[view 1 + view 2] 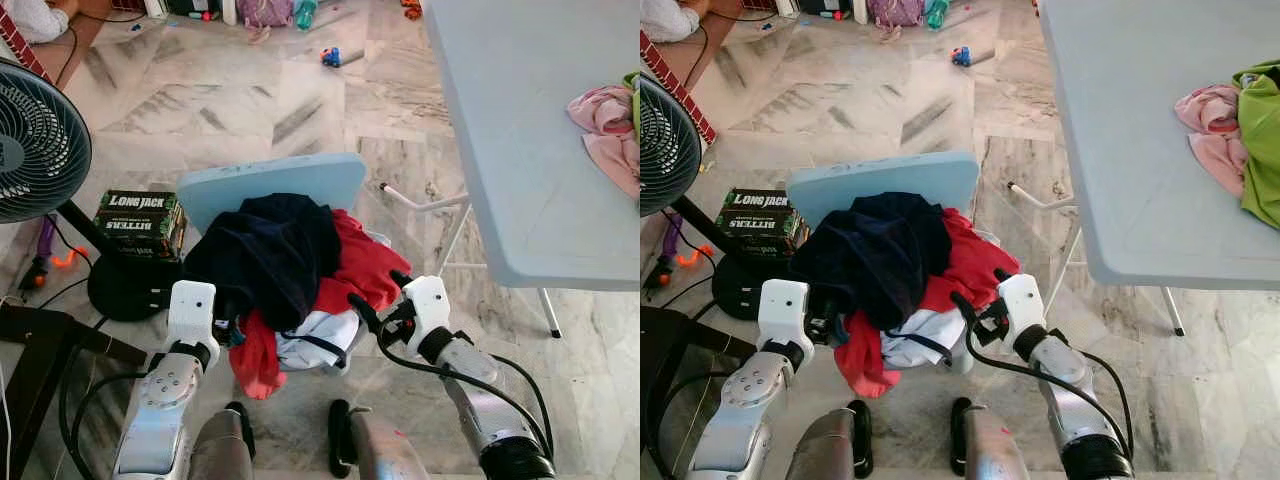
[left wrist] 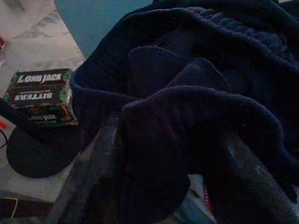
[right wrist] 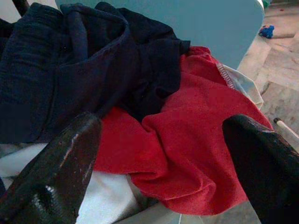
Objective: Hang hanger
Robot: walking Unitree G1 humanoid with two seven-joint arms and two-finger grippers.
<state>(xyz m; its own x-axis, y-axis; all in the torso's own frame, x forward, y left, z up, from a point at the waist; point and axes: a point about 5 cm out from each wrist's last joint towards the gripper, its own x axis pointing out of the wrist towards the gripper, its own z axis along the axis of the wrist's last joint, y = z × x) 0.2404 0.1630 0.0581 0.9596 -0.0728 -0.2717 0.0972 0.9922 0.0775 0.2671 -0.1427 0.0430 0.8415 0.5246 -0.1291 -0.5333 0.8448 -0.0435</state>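
Note:
The navy cloth lies slack over the heap except for its loose edge fold [image 1: 226, 302] [image 2: 154, 133], which stands up, so the left gripper should grab the cloth there next.
A light blue chair [image 1: 270, 182] stands in front of me with a heap of clothes on its seat. A dark navy garment [image 1: 270, 250] lies on top, a red one [image 1: 365, 265] to the right and a white one [image 1: 315, 340] at the front. My left gripper [image 1: 228, 330] is at the heap's left edge, open, with a fold of the navy fleece [image 2: 163, 140] lying between its fingers [image 2: 93, 177]. My right gripper [image 1: 380, 300] is at the heap's right edge, open wide, facing the red cloth [image 3: 187, 140]; nothing is between its fingers [image 3: 56, 172].
A grey folding table [image 1: 530, 130] with pink [image 1: 605, 125] and green clothes [image 1: 1262, 140] stands to the right, its legs [image 1: 450, 240] near the chair. A fan [image 1: 35, 140], its black base [image 1: 125, 290] and a green box [image 1: 140, 222] stand left. Toys lie on the far floor.

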